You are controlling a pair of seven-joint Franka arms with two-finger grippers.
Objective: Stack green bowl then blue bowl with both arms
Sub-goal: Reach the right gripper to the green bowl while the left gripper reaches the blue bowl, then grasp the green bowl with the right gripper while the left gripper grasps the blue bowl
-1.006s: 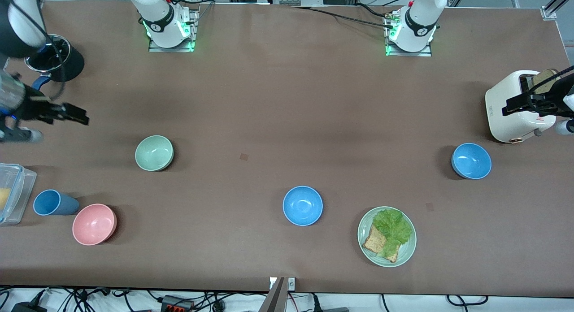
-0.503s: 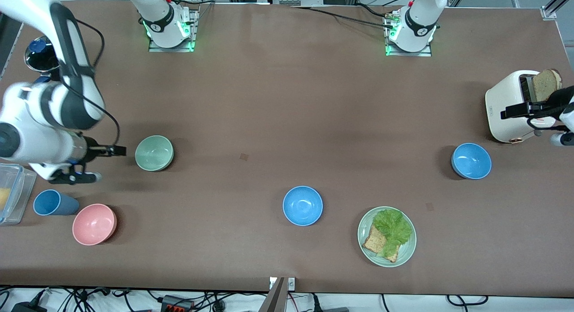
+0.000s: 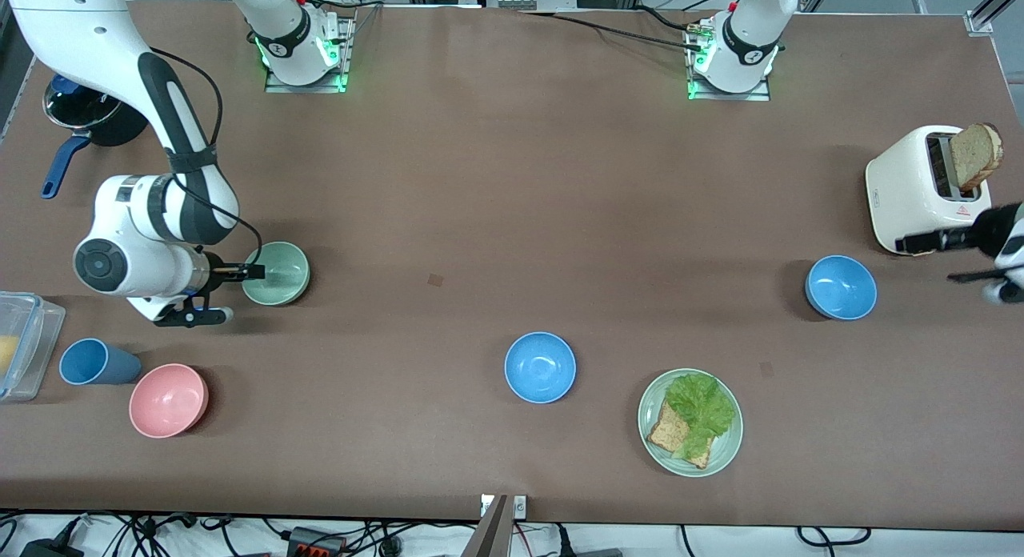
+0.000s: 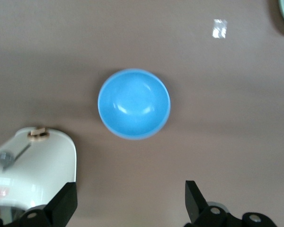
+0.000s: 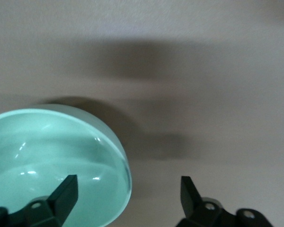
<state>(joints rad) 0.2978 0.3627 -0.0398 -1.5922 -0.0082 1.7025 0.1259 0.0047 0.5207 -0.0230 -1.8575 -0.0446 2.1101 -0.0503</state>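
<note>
The blue bowl beside the toaster needs to go in the green bowl, so my left gripper should pinch the blue bowl by its rim next.
The green bowl sits toward the right arm's end of the table. My right gripper is open and low at its rim. In the right wrist view one finger is over the green bowl's inside and the other is outside the rim. One blue bowl sits near the toaster, and a second blue bowl sits mid-table, nearer the front camera. My left gripper is open and empty, over the table between the toaster and the first blue bowl.
A white toaster holds a bread slice. A pale-green plate with lettuce and bread lies beside the mid-table blue bowl. A pink bowl, blue cup, clear container and dark pan are at the right arm's end.
My right arm has swung in and come down, bringing its gripper to the green bowl's rim. My left gripper has moved from the toaster's top toward the blue bowl beside it.
</note>
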